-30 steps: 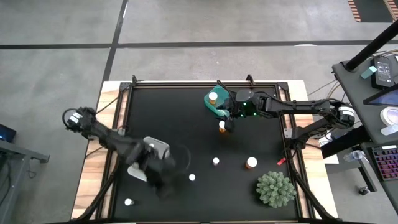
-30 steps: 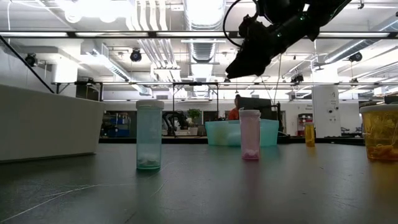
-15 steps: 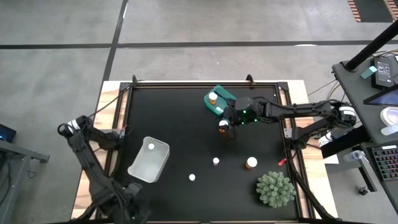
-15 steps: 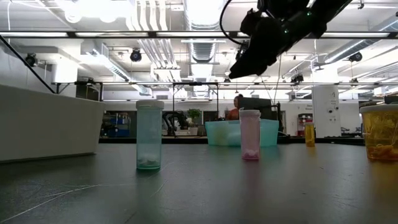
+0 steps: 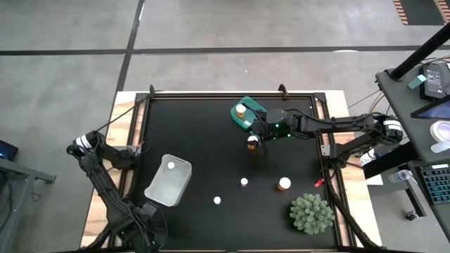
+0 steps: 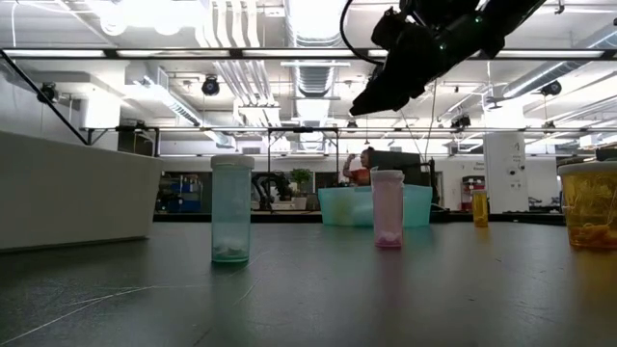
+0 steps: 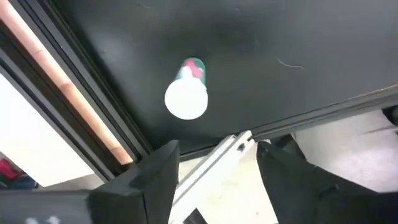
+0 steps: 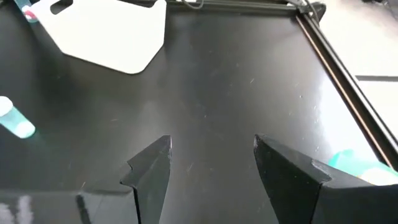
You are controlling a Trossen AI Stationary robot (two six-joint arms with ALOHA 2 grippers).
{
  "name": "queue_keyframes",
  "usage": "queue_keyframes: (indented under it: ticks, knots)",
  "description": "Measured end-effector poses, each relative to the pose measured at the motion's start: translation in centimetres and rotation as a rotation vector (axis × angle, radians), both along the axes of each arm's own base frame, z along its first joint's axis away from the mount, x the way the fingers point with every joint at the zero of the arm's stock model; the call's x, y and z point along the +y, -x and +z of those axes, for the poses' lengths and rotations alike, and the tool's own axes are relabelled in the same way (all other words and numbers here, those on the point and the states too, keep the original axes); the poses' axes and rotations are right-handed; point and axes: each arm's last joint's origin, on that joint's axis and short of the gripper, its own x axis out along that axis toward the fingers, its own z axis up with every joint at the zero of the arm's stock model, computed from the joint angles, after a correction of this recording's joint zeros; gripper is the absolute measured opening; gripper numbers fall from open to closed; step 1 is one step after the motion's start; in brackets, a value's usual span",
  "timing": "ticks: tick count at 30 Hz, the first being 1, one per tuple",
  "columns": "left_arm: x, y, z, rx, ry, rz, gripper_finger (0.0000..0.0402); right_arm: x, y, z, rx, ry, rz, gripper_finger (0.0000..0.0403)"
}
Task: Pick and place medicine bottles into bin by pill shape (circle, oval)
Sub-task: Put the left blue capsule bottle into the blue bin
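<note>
The white cap (image 7: 186, 99) is ahead of my left gripper's fingers, with bare black mat between them. My left gripper should move down about 5 cm before it closes on the cap.
My right gripper (image 5: 256, 134) hangs open and empty above the table, just beside an amber white-capped bottle (image 5: 251, 141) standing near the green bin (image 5: 247, 121). The gripper also shows in the right wrist view (image 8: 211, 163) and in the low view (image 6: 374, 94). Another amber bottle (image 5: 241, 110) stands in that bin. My left gripper (image 7: 217, 168) is open at the table's near left corner, over a white-capped bottle (image 7: 186, 96) standing by the table's frame. One bottle (image 5: 171, 166) sits in the white bin (image 5: 167, 184). An amber bottle (image 5: 284, 184) and two small white-capped ones (image 5: 244, 182) (image 5: 217, 200), one teal and one pink, stand on the mat.
A green spiky plant (image 5: 311, 213) stands at the near right. The table's metal frame (image 7: 211, 158) runs right under my left gripper. In the low view a teal bottle (image 6: 231, 222) and a pink bottle (image 6: 388, 222) stand upright near the camera.
My left arm has swept from beside the white bin back toward the table's near left corner and has stopped there, above the bottle at that corner. My right gripper has shifted slightly toward the table's left, staying above the amber bottle by the green bin.
</note>
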Motion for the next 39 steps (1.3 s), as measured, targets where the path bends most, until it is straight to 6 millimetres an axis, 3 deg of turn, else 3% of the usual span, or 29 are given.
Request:
queue_keyframes:
  ticks: [18, 27, 32, 39]
  knots:
    - [0.6, 0.9, -3.5, 0.000, -0.035, -0.037, 0.0203, 0.0, -0.1, 0.1, -0.012, 0.015, 0.007, 0.0219]
    - [0.4, 0.8, -4.0, 0.003, -0.040, -0.046, 0.0201, 0.0, -0.1, 0.1, -0.011, 0.019, 0.009, 0.0219]
    - [-0.1, 0.5, -4.8, -0.006, -0.033, -0.070, 0.0170, 0.0, -0.1, 0.1, -0.011, 0.017, 0.008, 0.0219]
    - [-0.3, 0.4, -5.0, 0.000, -0.028, -0.073, 0.0092, 0.0, -0.1, 0.1, -0.011, 0.017, 0.008, 0.0219]
